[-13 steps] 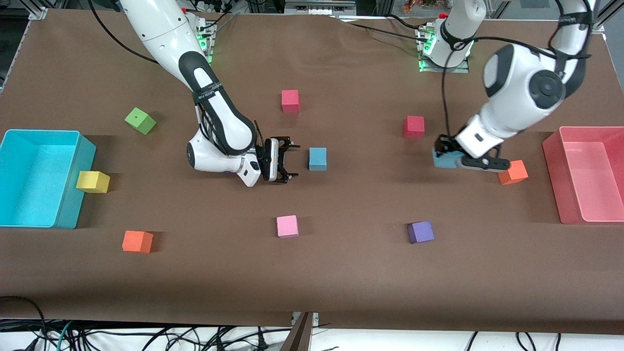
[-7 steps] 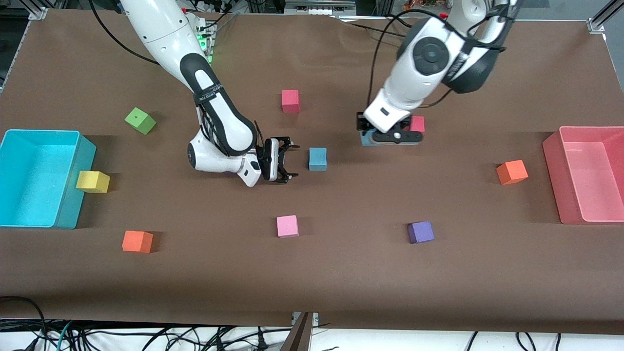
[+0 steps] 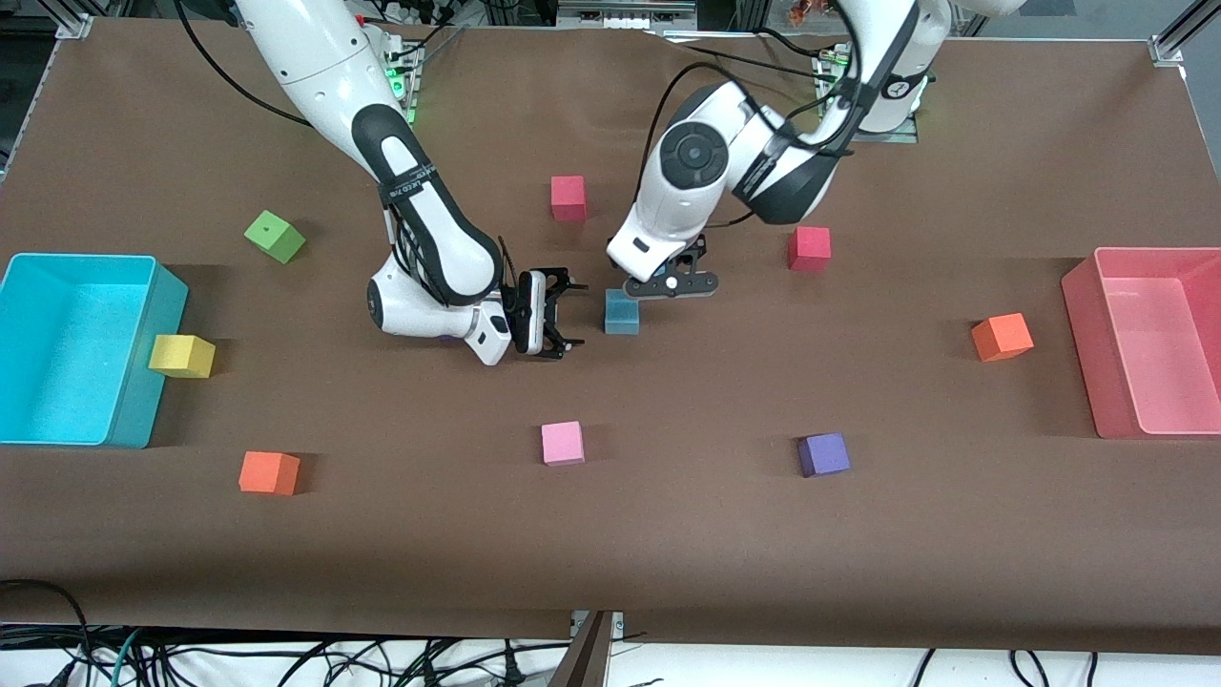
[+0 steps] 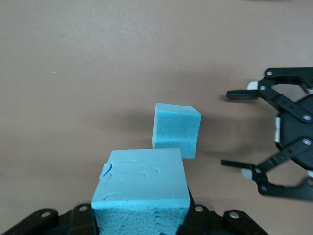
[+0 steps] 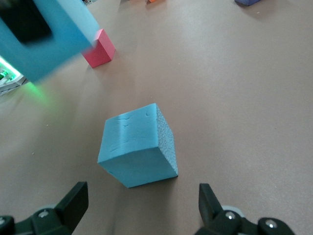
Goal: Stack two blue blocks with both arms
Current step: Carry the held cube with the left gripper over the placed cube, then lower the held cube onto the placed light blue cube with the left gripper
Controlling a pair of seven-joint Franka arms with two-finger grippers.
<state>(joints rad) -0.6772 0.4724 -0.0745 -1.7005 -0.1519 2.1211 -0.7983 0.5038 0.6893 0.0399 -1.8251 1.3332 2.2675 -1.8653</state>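
Note:
My left gripper should keep hold of the held block, move it about 4 cm across, over the resting blue block, and lower it about 6 cm until it is on the resting blue block's top. The held block hangs short, so opening now would miss.
One blue block sits on the table near its middle; it also shows in the left wrist view and the right wrist view. My left gripper is shut on the second blue block and holds it in the air just beside the resting block, toward the left arm's end. The held block shows blurred in the right wrist view. My right gripper is open and empty, low beside the resting block toward the right arm's end, jaws facing it.
Red cubes, orange cubes, a purple cube, a pink cube, a green cube and a yellow cube lie scattered. A cyan bin and a pink bin stand at the table's ends.
My left arm has carried its blue block from beside the orange cube to just beside the resting blue block at the table's middle. The right arm has not moved.

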